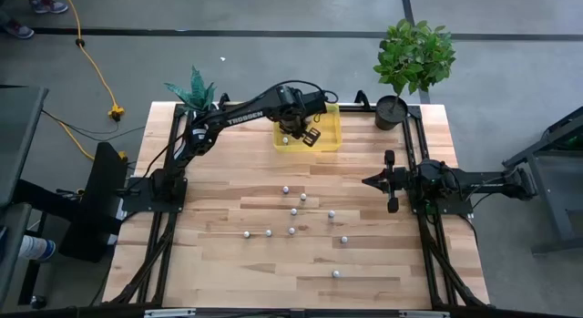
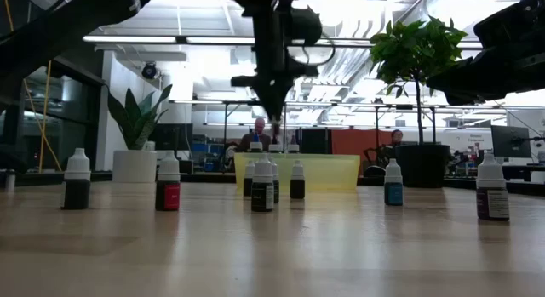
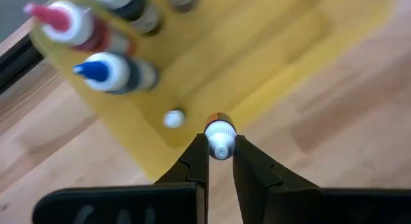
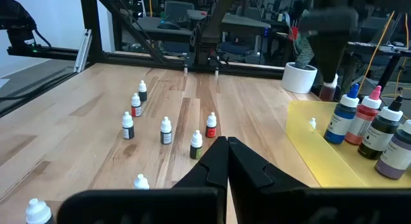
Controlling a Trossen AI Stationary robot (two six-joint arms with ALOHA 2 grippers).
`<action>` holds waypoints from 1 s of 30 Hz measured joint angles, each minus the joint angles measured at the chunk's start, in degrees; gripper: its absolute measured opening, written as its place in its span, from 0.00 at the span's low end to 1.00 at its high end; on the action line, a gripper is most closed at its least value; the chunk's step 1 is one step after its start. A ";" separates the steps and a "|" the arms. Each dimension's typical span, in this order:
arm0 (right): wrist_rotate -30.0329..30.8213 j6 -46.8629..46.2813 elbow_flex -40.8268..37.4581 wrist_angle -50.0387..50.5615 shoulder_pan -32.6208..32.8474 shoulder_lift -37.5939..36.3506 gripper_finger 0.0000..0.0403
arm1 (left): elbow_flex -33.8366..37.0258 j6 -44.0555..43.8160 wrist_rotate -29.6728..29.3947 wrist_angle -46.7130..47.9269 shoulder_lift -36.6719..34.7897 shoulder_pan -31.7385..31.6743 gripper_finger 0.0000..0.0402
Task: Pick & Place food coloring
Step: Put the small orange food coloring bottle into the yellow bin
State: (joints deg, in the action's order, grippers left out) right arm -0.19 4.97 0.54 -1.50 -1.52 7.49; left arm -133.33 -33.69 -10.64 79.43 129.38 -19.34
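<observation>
My left gripper should keep hold of the held bottle (image 3: 220, 135) and first lower it about 9 cm toward the yellow tray's bottom before letting go, as the bottle hangs above it in the left wrist view.
My left gripper (image 1: 293, 132) hovers over the translucent yellow tray (image 1: 330, 141) at the table's far side, shut on a small white-capped food coloring bottle (image 3: 220, 133). Inside the tray (image 3: 270, 51) stand larger bottles with pink (image 3: 61, 20) and blue (image 3: 96, 71) caps and one small whitish bottle (image 3: 173, 119). Several small bottles stand upright on the table's middle (image 1: 293, 211), also seen in the low view (image 2: 262, 185). My right gripper (image 4: 226, 146) waits shut at the table's right side (image 1: 375, 181). My left gripper pinches the small bottle by its white cap (image 3: 221, 129) between the two fingertips (image 3: 200, 147). The fingers come from above, pointing down. The bottle hangs upright below them, lifted clear above the tray's edge (image 2: 274, 127).
A black pot with a green plant (image 1: 392, 111) stands at the far right corner, and a spiky plant (image 1: 194, 90) at the far left. Black frame rails (image 1: 412, 154) run along both sides. A person (image 2: 258, 135) sits far behind the table. Bare wood lies near the front edge.
</observation>
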 joint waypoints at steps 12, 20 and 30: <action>0.00 0.00 0.00 -0.02 -0.02 0.00 0.00 | 11.39 -5.43 -0.48 -12.53 0.22 -0.74 0.08; 0.00 0.00 0.00 -0.02 -0.02 0.00 0.00 | 16.52 -6.90 -2.16 -15.61 0.22 -1.31 0.08; 0.00 -0.02 0.00 -0.02 -0.02 0.00 0.00 | 19.29 -6.83 -3.12 -17.53 0.22 -2.07 0.08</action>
State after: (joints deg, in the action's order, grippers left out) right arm -0.18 4.95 0.54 -1.52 -1.54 7.49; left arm -114.04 -40.52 -13.75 61.91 129.60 -21.41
